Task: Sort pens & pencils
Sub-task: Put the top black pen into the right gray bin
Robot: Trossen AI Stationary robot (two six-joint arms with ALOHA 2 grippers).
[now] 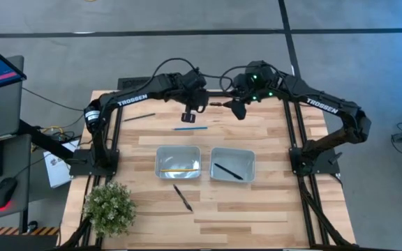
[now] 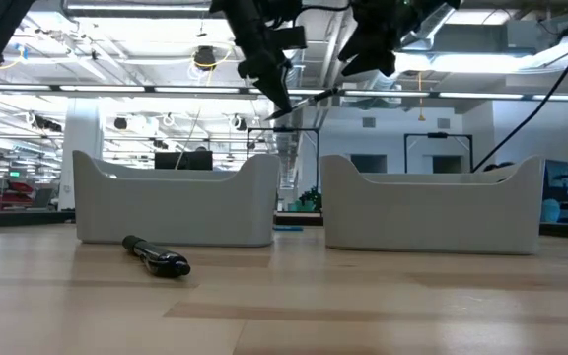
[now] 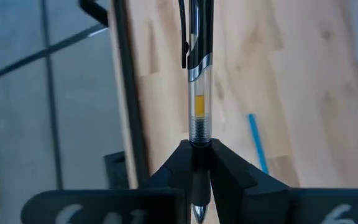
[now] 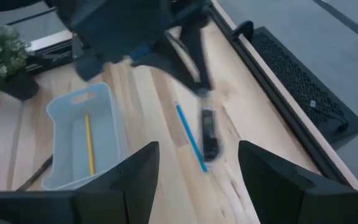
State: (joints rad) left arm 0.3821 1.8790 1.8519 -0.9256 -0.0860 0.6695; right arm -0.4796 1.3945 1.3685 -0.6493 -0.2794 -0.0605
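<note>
My right gripper grabs the clear-barreled pen by its clip end (image 1: pixel 222 104) next, to drop the pen into the tray with the black pen (image 1: pixel 232 164).
My left gripper (image 1: pixel 190 111) hangs above the table's far middle, shut on a pen (image 3: pixel 197 93) with a clear barrel and a black clip. The pen (image 1: pixel 218 104) sticks out toward my right gripper (image 1: pixel 239 110), which stands open just beyond its free end, nothing between its fingers (image 4: pixel 135 180). A light blue pencil (image 1: pixel 190 128) lies flat on the table below them. The left tray (image 1: pixel 160 162) holds a yellow pencil (image 4: pixel 89 143). In the right tray (image 1: pixel 248 157) lies a black pen (image 1: pixel 229 171). Another black pen (image 2: pixel 156 256) lies on the table in front of the trays. My left gripper pinches the pen's black grip near its tip end (image 3: pixel 197 140) between its two fingers. The tip pokes back past them. The fingers slant down from the far left. The pen is lifted clear and runs nearly level (image 2: pixel 309 99) toward the table's right.
A dark pencil (image 1: pixel 138 116) lies at the table's far left. A potted plant (image 1: pixel 109 206) stands at the near left corner. Bare wood lies in front of the trays and at the right. A monitor and a mouse sit on a desk left of the table.
</note>
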